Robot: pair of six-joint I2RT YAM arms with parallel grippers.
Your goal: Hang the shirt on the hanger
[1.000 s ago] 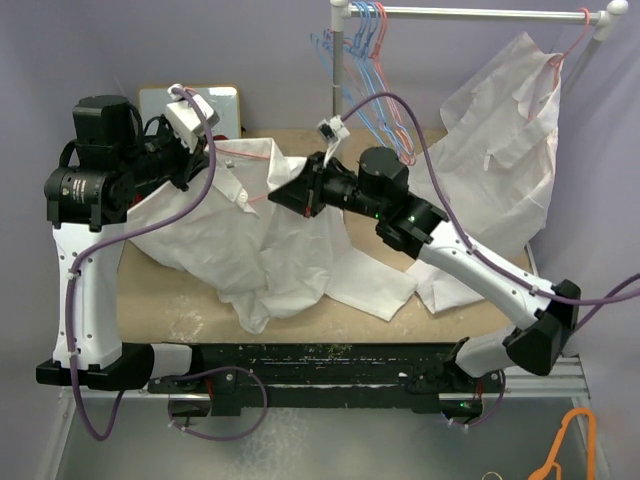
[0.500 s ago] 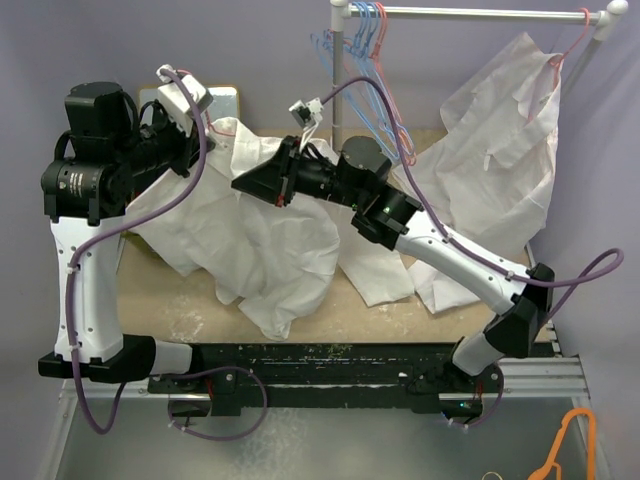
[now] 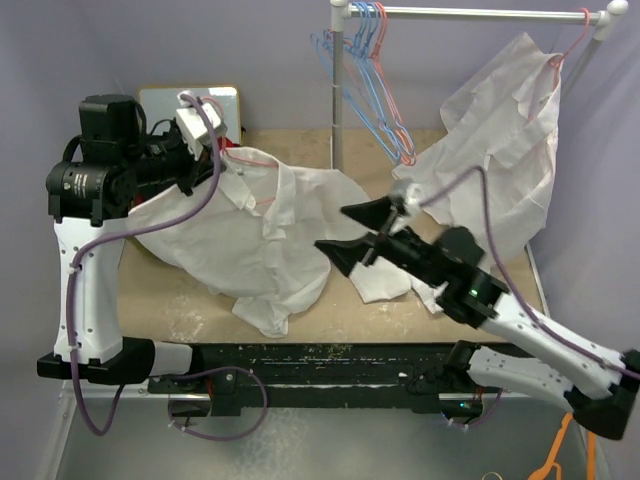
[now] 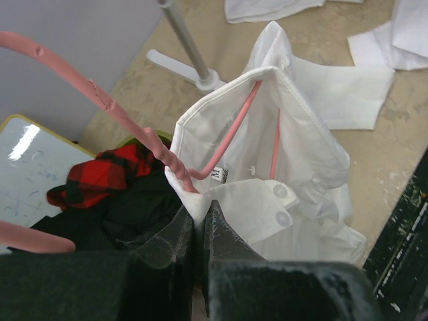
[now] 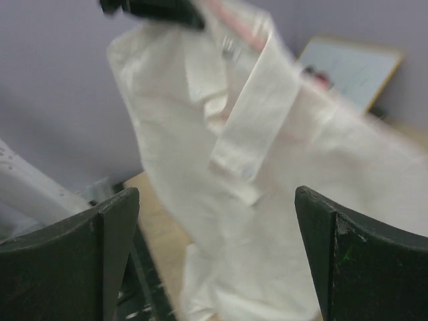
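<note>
The right gripper grabs the shirt (image 3: 270, 230) beside the collar next, over the pink hanger's arm, which leaves the hook free to hang.
My left gripper (image 3: 211, 150) is raised at the back left and shut on the collar of the white shirt (image 3: 270, 230). In the left wrist view the left gripper (image 4: 199, 206) pinches the collar edge of the shirt (image 4: 301, 154). The pink hanger (image 4: 227, 134) runs through the neck opening, its hook out to the left. Pink hanger (image 3: 247, 157) wire shows at the collar from above. The shirt hangs from that grip and drapes onto the table. My right gripper (image 3: 350, 232) stands open just right of the shirt, touching nothing. In the blurred right wrist view the shirt (image 5: 254, 167) lies beyond the right gripper (image 5: 221, 261).
A second white shirt (image 3: 510, 130) hangs on the rack (image 3: 480, 12) at the back right, with blue hangers (image 3: 350, 60) on its left end. Red plaid (image 4: 100, 177) and black garments lie by a whiteboard (image 3: 165, 100). An orange hanger (image 3: 570, 440) lies below the table.
My right gripper has opened, let go of the shirt and drawn back to the right and toward the near edge. The shirt's right side has dropped lower. The left gripper keeps its grip.
</note>
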